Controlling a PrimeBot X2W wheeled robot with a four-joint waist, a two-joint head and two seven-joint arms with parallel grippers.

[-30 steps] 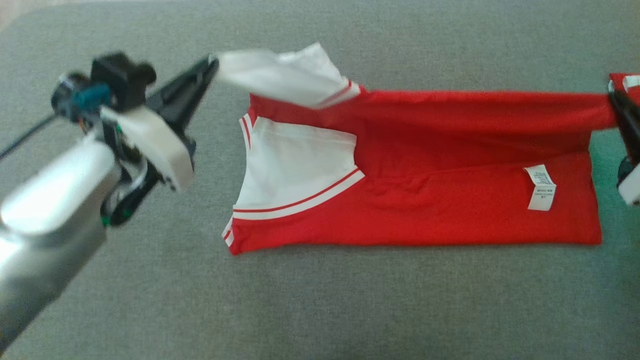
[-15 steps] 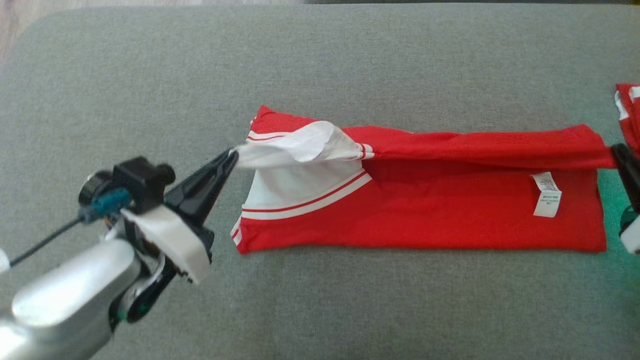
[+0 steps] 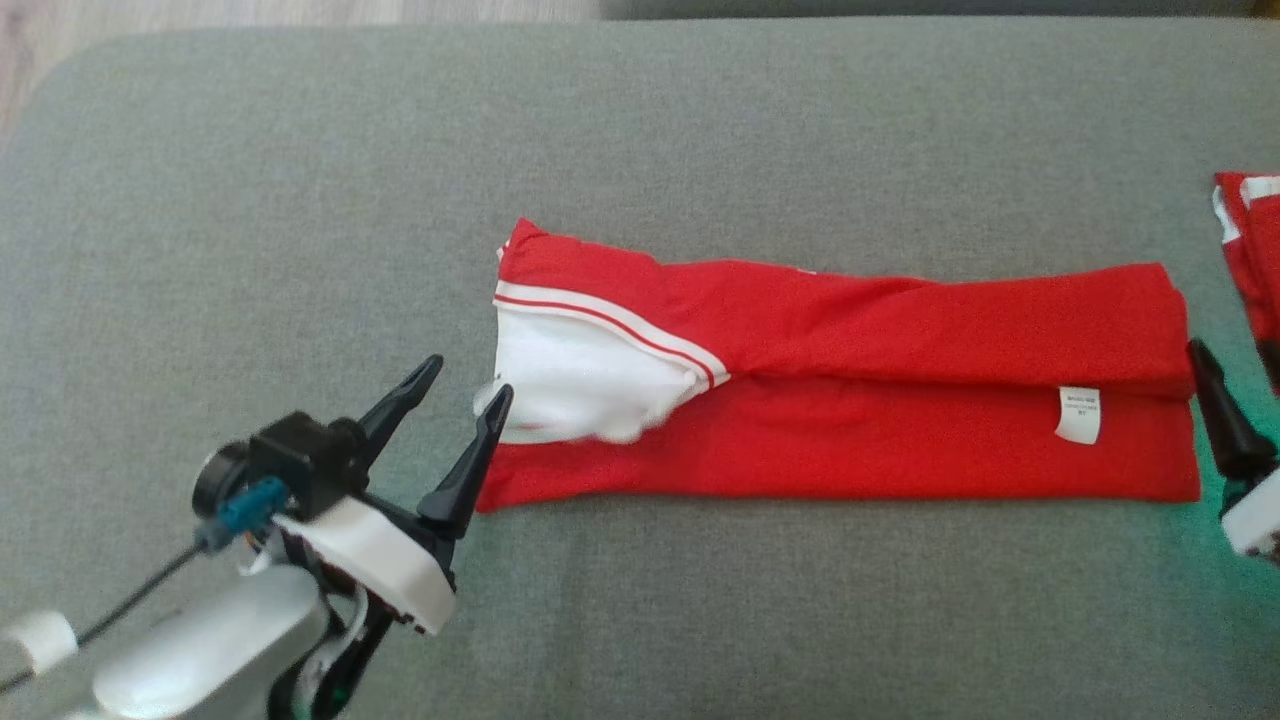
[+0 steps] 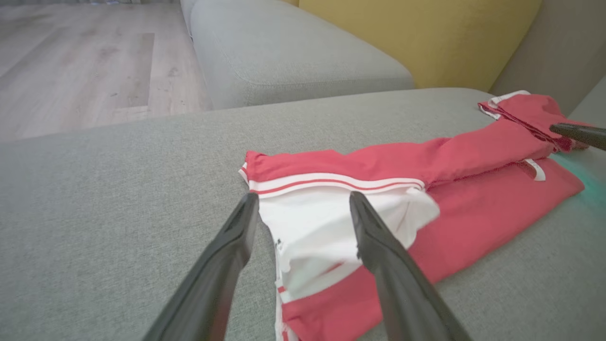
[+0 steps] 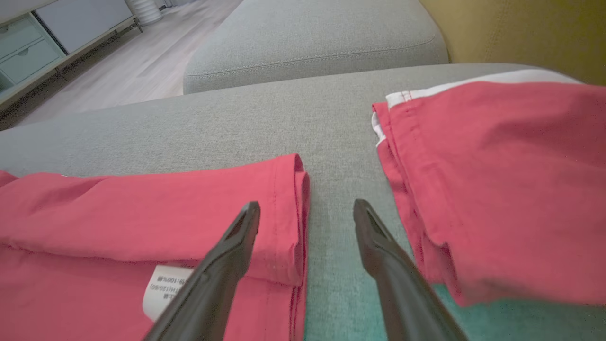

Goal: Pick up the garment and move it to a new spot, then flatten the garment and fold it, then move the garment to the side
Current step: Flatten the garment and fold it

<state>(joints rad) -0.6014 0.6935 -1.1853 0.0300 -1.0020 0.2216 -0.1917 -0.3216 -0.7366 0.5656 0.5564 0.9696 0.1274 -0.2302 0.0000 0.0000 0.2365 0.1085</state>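
Observation:
I will next grip the garment by its folded hem end (image 3: 1166, 360) with my right gripper, to fold the garment over toward its striped sleeve (image 3: 588, 354).
The garment (image 3: 900, 400) is red with white striped sleeves and lies folded lengthwise on the grey sofa cushion (image 3: 300, 200), its far half laid over the near half. My left gripper (image 3: 467, 376) stands open just off the garment's left end, its fingers either side of the white sleeve (image 4: 322, 237) without gripping it. In the left wrist view that gripper (image 4: 303, 196) holds nothing. My right gripper (image 5: 307, 203) is open at the garment's right hem (image 5: 289, 218), also seen at the head view's right edge (image 3: 1232, 355).
A second red garment (image 3: 1250, 240) lies right of my right gripper, close to its outer finger (image 5: 378, 246). A white care label (image 3: 1078, 415) shows near the hem. Another grey cushion (image 4: 284, 52), a yellow backrest (image 4: 426, 33) and a wood floor (image 4: 71, 71) lie beyond.
Both grippers carried the garment's far edge toward me, laid it over the near half, then opened and let go. The sleeve has dropped onto the cloth.

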